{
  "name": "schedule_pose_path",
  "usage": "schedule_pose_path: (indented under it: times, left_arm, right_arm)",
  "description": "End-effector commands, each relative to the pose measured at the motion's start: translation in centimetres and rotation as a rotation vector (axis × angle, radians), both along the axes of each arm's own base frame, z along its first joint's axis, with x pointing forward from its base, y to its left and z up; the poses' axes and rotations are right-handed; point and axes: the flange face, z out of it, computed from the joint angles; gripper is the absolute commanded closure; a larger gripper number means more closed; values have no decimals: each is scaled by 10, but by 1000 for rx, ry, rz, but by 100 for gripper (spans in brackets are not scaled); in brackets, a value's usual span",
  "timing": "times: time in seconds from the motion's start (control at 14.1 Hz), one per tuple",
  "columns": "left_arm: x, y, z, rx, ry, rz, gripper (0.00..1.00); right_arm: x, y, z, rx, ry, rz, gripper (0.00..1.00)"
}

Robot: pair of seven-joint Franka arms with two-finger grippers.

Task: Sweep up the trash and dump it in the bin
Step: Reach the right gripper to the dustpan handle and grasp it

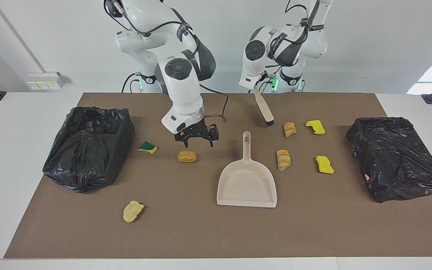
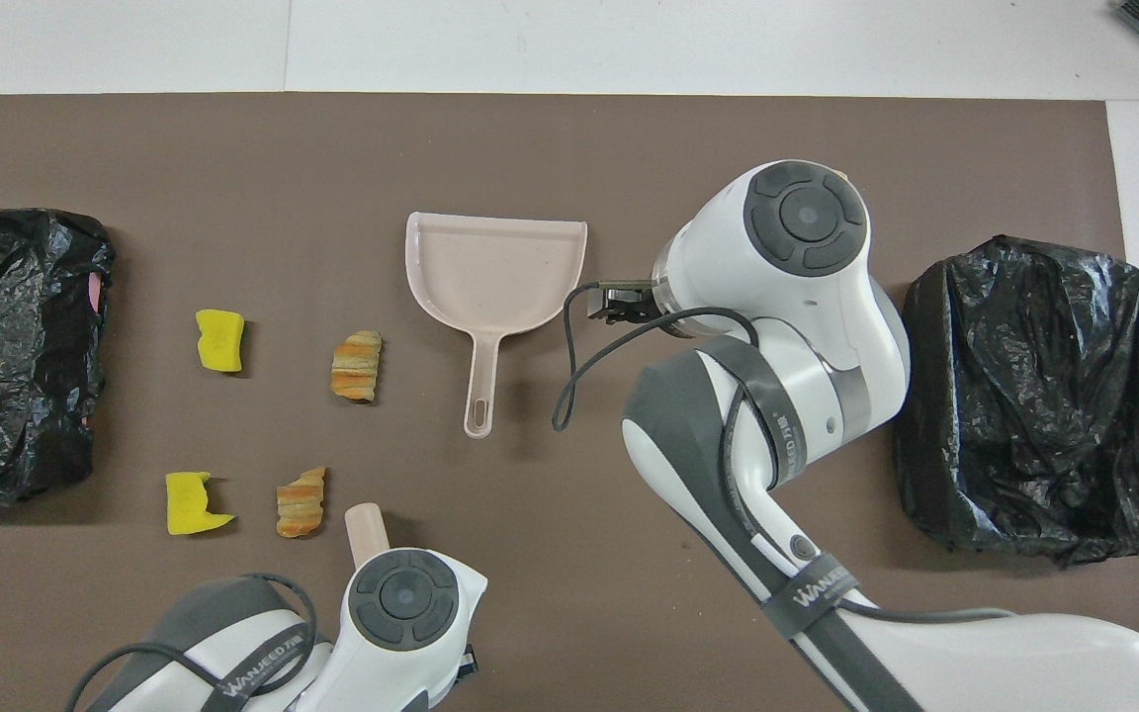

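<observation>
The dustpan's scoop is far wider than the right gripper's open fingers, so the robot needs to grab the dustpan by its narrow handle [image 2: 481, 386] with the right gripper next.
Trash lies scattered on the brown mat: a green-and-yellow sponge piece [image 1: 147, 147], a nugget [image 1: 186, 156], a pale lump [image 1: 132, 211], two bread pieces [image 1: 289, 129] [image 1: 283, 159] and two yellow sponge bits [image 1: 315, 127] [image 1: 324, 164]. My left gripper [image 1: 255, 87] is shut on the handle of a beige brush [image 1: 264, 108], whose black bristles hang tilted beside the bread piece nearer the robots. My right gripper [image 1: 198, 141] hangs open and empty over the mat between the nugget and the beige dustpan [image 1: 246, 180]. Black-bagged bins stand at the right arm's end [image 1: 88, 148] and the left arm's end [image 1: 396, 157].
The dustpan [image 2: 495, 272] lies flat mid-mat, its handle pointing toward the robots. In the overhead view the right arm covers the nugget, the sponge piece and the pale lump. White table [image 1: 21, 123] surrounds the mat.
</observation>
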Motion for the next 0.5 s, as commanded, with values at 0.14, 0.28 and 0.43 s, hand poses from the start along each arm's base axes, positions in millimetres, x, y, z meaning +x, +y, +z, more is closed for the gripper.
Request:
schedule_pose_path:
  times: [0.14, 0.28, 0.43]
  left_arm:
    - [40, 68, 2, 122, -7, 137, 100]
    - [49, 93, 5, 167, 2, 172, 100]
    - [57, 122, 4, 194, 46, 249, 100]
  right_arm:
    - [-4, 26, -2, 31, -51, -130, 0]
    - [-24, 56, 1, 27, -58, -90, 0]
    - [-35, 79, -4, 6, -92, -91, 0]
